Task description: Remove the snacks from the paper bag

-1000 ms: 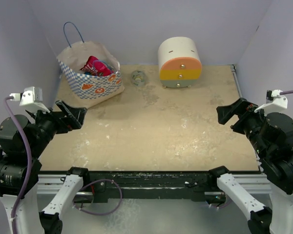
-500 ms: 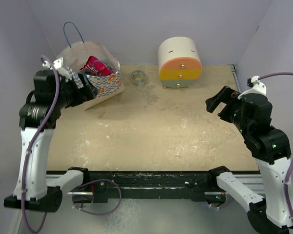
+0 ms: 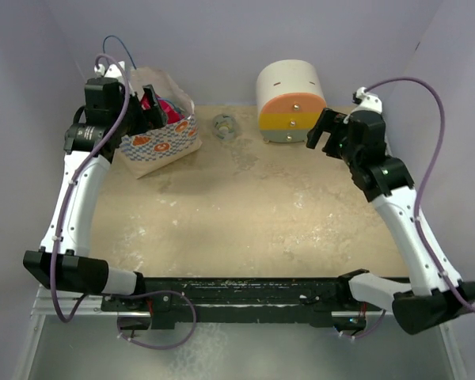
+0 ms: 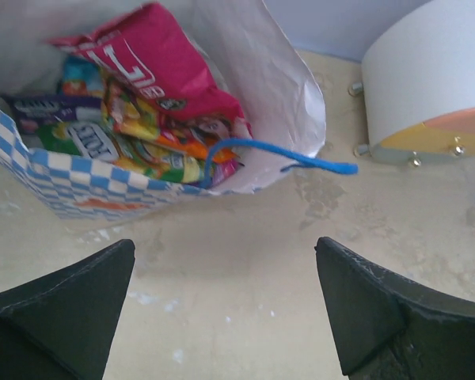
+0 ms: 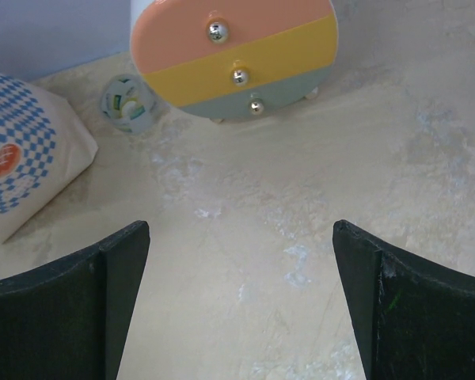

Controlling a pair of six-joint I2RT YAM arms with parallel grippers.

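I should next grab the paper bag by its thin blue cord handle [image 4: 273, 148] with my left gripper, leaving the bag's opening free for taking snacks out.
The paper bag [image 3: 162, 141] stands open at the back left, blue-and-white checkered with orange marks. Snacks [image 3: 166, 107] fill it. In the left wrist view a big pink packet [image 4: 162, 67] lies on top of yellow, green and purple packets [image 4: 134, 146], and a blue cord handle [image 4: 277, 154] hangs over the bag's rim [image 4: 55, 178]. My left gripper [image 3: 146, 108] hovers open and empty at the bag's mouth [image 4: 223, 245]. My right gripper [image 3: 323, 136] is open and empty near the drawer box, above bare table [image 5: 241, 229].
A rounded cream, orange and yellow drawer box [image 3: 291, 99] stands at the back centre-right and also shows in the right wrist view [image 5: 233, 55]. A small tape roll [image 3: 224, 126] lies between it and the bag. Walls close in on the left, back and right.
Both arms have come down from higher at the table's near corners and reached far back. The left gripper has come to the bag's mouth, the right one to the drawer box.
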